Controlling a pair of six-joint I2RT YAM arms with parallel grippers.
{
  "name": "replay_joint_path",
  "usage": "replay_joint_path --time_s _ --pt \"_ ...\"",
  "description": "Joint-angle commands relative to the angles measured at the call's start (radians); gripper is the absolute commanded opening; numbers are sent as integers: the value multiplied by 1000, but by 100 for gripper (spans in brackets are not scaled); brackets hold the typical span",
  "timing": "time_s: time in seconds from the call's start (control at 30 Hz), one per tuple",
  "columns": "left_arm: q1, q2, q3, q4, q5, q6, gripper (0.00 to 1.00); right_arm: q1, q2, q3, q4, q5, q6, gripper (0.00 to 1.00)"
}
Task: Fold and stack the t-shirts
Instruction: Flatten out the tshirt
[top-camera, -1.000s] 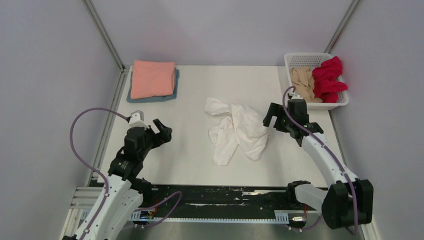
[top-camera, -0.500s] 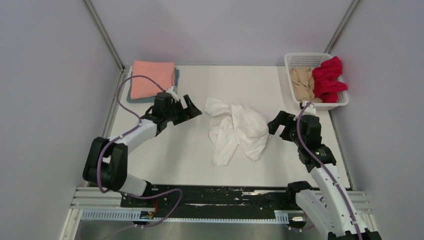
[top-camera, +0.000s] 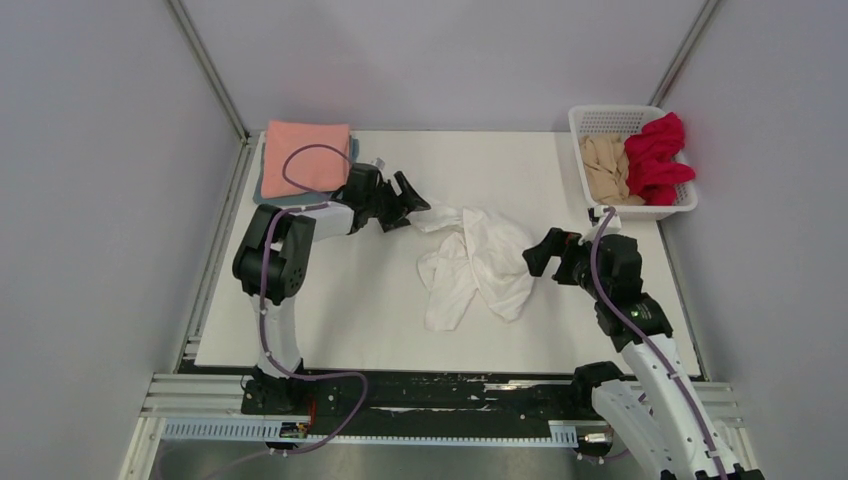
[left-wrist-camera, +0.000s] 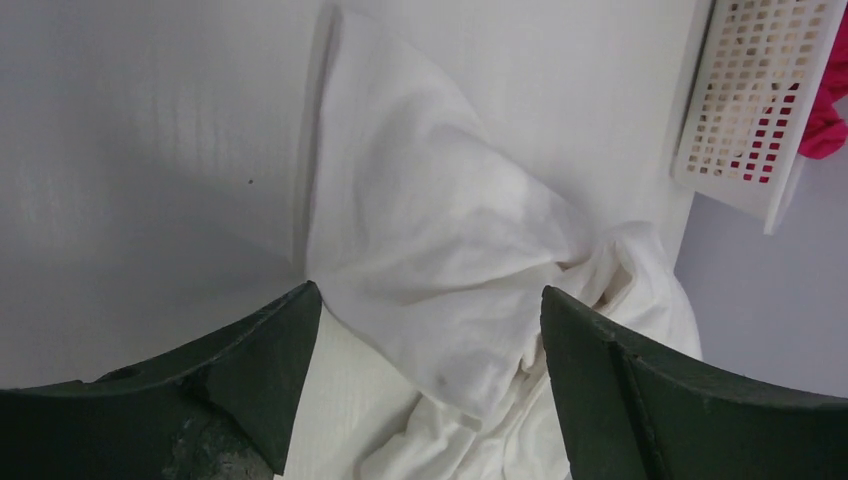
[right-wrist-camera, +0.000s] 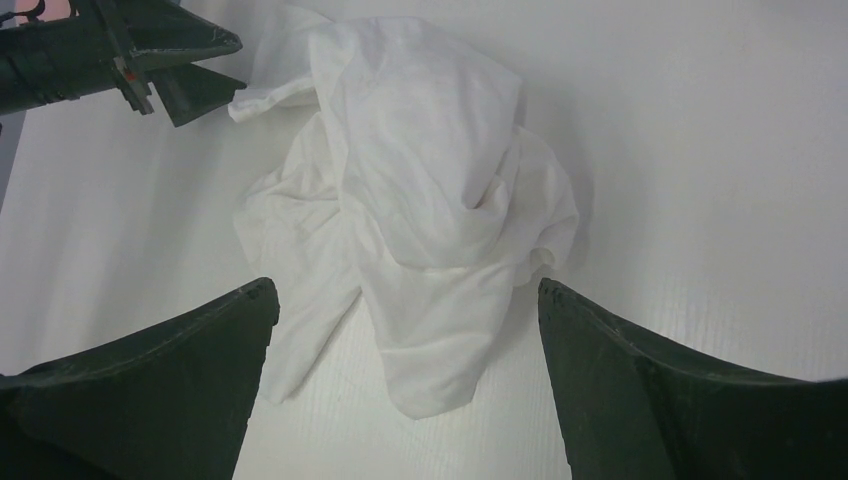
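I should next grab the crumpled white t-shirt (top-camera: 472, 262) (right-wrist-camera: 425, 165) by its outer edge with my right gripper, opposite the t-shirt's corner at my left gripper. Then I can stretch it and spread it flat for folding.
A crumpled white t-shirt (top-camera: 472, 262) lies in the middle of the table, also in the left wrist view (left-wrist-camera: 440, 250) and the right wrist view (right-wrist-camera: 420, 210). My left gripper (top-camera: 413, 208) is open at the shirt's upper left corner, its jaws on either side of the cloth edge. My right gripper (top-camera: 541, 254) is open just beyond the shirt's right edge, empty. A folded salmon pink t-shirt (top-camera: 305, 156) lies on a folded grey-blue t-shirt (top-camera: 345, 190) at the back left. A red t-shirt (top-camera: 657, 158) and a beige t-shirt (top-camera: 605, 167) sit in the basket.
The white lattice basket (top-camera: 610, 120) stands at the back right corner, also in the left wrist view (left-wrist-camera: 745, 110). The grey enclosure walls and metal frame posts close in the table on three sides.
My left gripper has swung from the near left across to the white shirt's upper left corner. My right gripper has drawn back slightly and risen near the shirt's right edge.
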Motion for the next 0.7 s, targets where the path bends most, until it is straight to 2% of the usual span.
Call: replay_joint_path --time_s 0.0,0.13,0.17,0.2,0.23,0.3,0.43,0.53,0.67 --pt "-19 82 74 41 24 -84 83 7 -8 7 21 -5 -1 100" --pt "-41 145 113 83 65 -114 60 25 -33 1 -23 -4 18 100" --pt "-48 158 125 80 63 -117 48 33 -39 -3 -37 -1 20 100" --pt "-50 161 128 78 54 -119 41 39 -46 -8 -50 4 24 100" --pt "-52 161 128 77 48 -125 16 46 -52 -12 -67 11 29 100" --pt "-52 143 108 78 31 -124 1 61 -56 -17 -102 15 35 100" --pt "-51 23 -1 94 -22 -78 0 119 -10 -31 -153 23 74 100" --pt "-50 -108 -127 79 -127 -44 0 198 89 -39 -154 34 131 100" --pt "-50 -339 -326 -20 -333 5 0 355 191 -49 -155 201 208 100"
